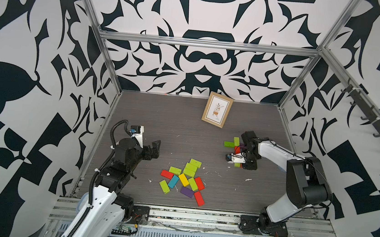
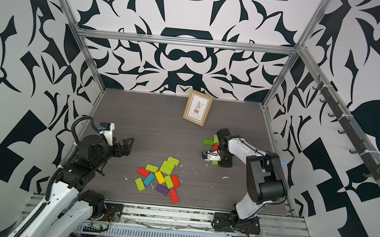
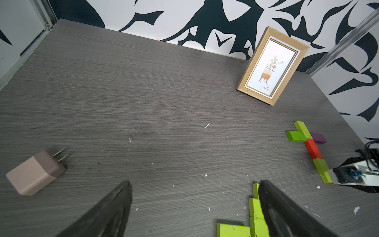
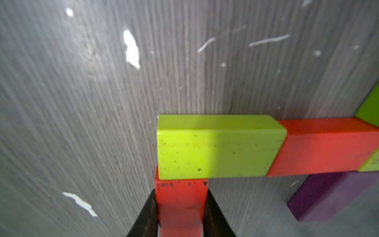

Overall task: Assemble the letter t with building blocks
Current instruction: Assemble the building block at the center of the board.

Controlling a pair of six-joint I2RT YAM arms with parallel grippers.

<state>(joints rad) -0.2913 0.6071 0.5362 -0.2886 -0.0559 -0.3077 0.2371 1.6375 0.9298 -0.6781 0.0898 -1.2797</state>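
I will open my right gripper, because the red block (image 4: 181,197) lies flush with the lime green block's end (image 4: 169,154) on the tabletop and would settle if I opened now.
A cross of building blocks lies at the right of the table: lime green (image 3: 303,129), lime green (image 3: 296,136), purple (image 3: 318,137), then a red (image 3: 312,150) and a lime green block (image 3: 323,170) (image 4: 217,147) in a line. My right gripper (image 4: 181,197) (image 1: 246,164) is shut on a red block (image 4: 181,205) whose end touches the side of that last lime green block. Loose building blocks (image 1: 183,180) (image 2: 160,176) lie in a pile at the middle front. My left gripper (image 3: 194,182) (image 1: 155,147) hangs open and empty, left of the pile.
A wooden picture frame (image 1: 217,109) (image 3: 272,65) leans at the back near the wall. A beige plug adapter (image 3: 35,173) lies on the table on the left. Patterned walls and metal rails close in the table on three sides. White flecks dot the surface.
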